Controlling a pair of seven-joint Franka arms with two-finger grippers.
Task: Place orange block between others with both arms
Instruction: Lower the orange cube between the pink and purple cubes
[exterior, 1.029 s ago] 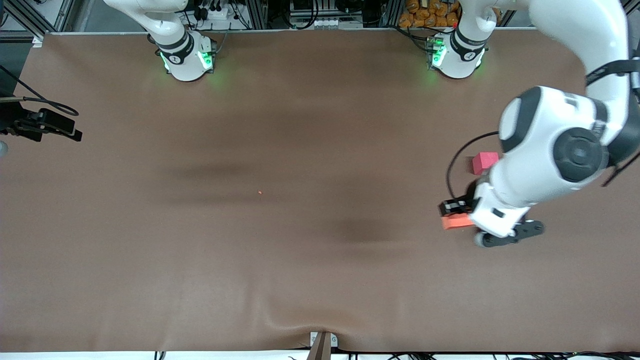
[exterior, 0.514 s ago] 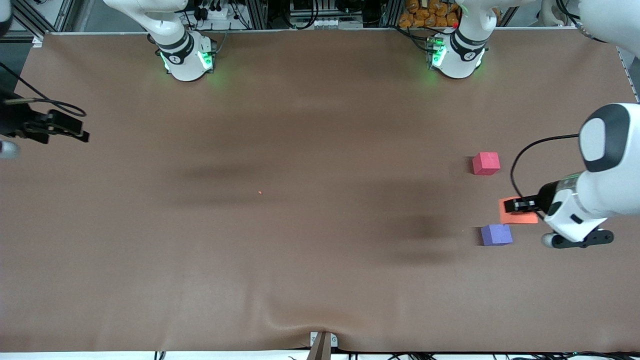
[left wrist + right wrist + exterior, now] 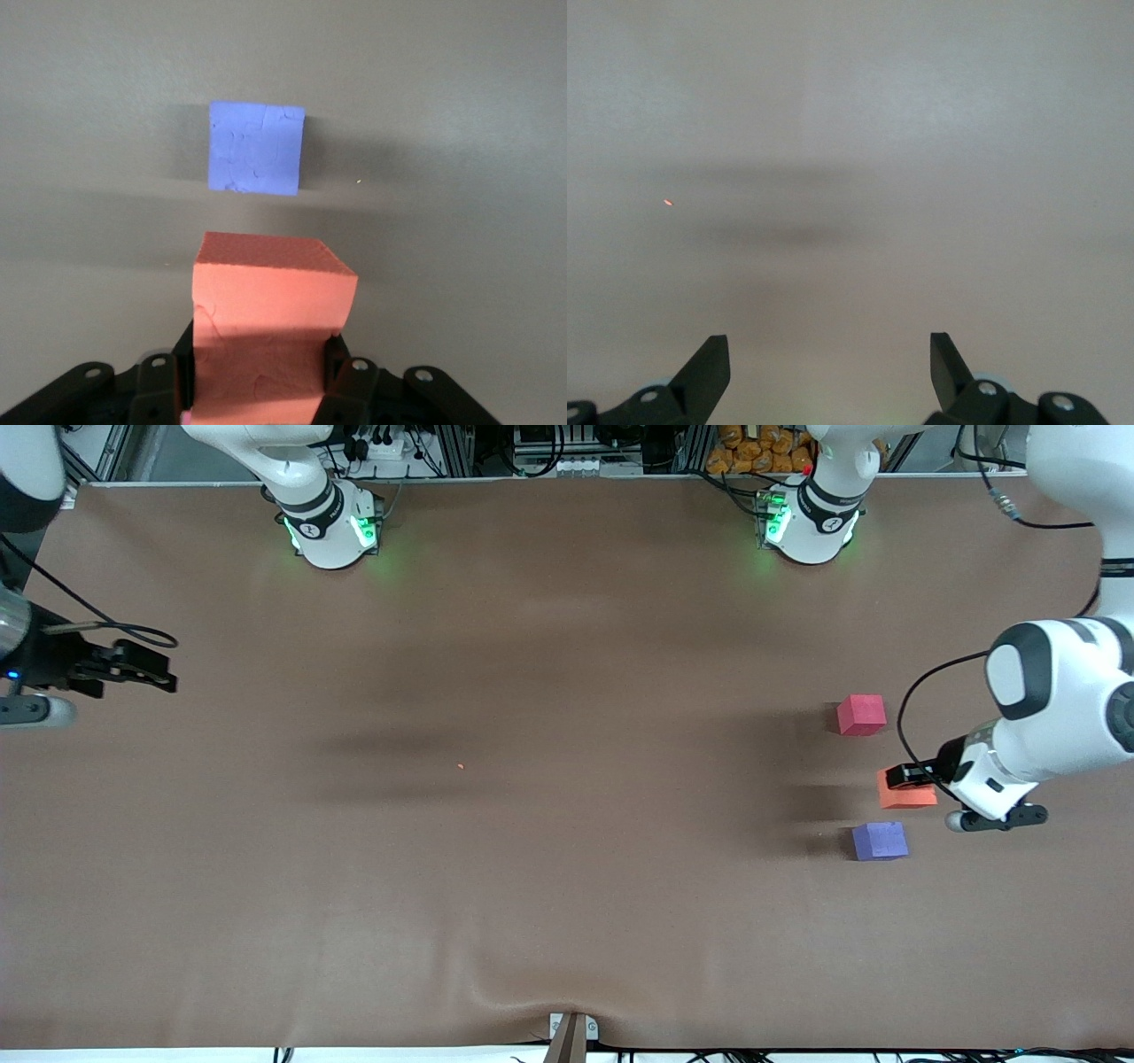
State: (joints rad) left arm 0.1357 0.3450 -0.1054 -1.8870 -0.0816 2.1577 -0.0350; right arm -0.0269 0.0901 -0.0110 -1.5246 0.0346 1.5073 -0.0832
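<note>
The orange block stays in my left gripper until it is lower: above the cloth between the cubes, it would drop if I opened now.
My left gripper is shut on the orange block and holds it above the table. The block hangs over the gap between the red-pink cube and the purple-blue cube, slightly toward the left arm's end of their line. In the left wrist view the orange block sits between the black fingers of my left gripper, with the purple-blue cube on the cloth past it. My right gripper hangs open and holds nothing at the right arm's end of the table; in the right wrist view the right gripper is over bare cloth.
Brown cloth covers the whole table. A tiny orange speck lies near the middle and shows in the right wrist view as a speck. Both green-lit bases stand along the edge farthest from the front camera. A clamp sits at the nearest edge.
The left arm has swung toward its own end of the table with the orange block, uncovering the purple-blue cube, then eased back and lower. The right gripper has drifted a little inward over the table.
</note>
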